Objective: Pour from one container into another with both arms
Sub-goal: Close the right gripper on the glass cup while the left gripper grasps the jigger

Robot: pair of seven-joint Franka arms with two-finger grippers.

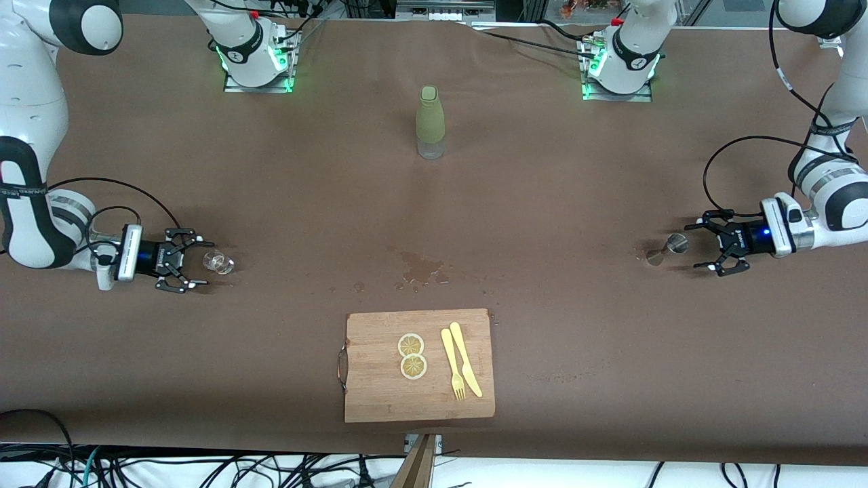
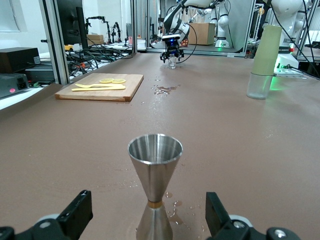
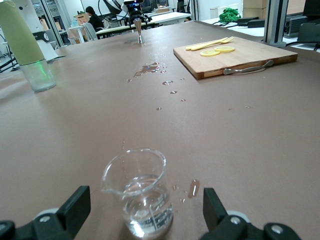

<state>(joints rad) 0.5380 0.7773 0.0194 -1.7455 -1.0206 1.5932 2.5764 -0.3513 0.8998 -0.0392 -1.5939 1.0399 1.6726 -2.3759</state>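
Observation:
I need to move my right gripper forward before I close it on the beaker, because the beaker's glass body is mostly beyond the gripper's fingers.
A steel hourglass-shaped jigger stands upright on the table at the left arm's end. My left gripper is open, its fingers on either side of the jigger and apart from it. At the right arm's end stands a small clear glass beaker with some water in it. My right gripper is open too, its fingers flanking the beaker without touching it.
A green bottle with a clear base stands mid-table near the arm bases. A wooden cutting board with two lemon slices and a yellow knife and fork lies near the front camera. A spill wets the table's middle.

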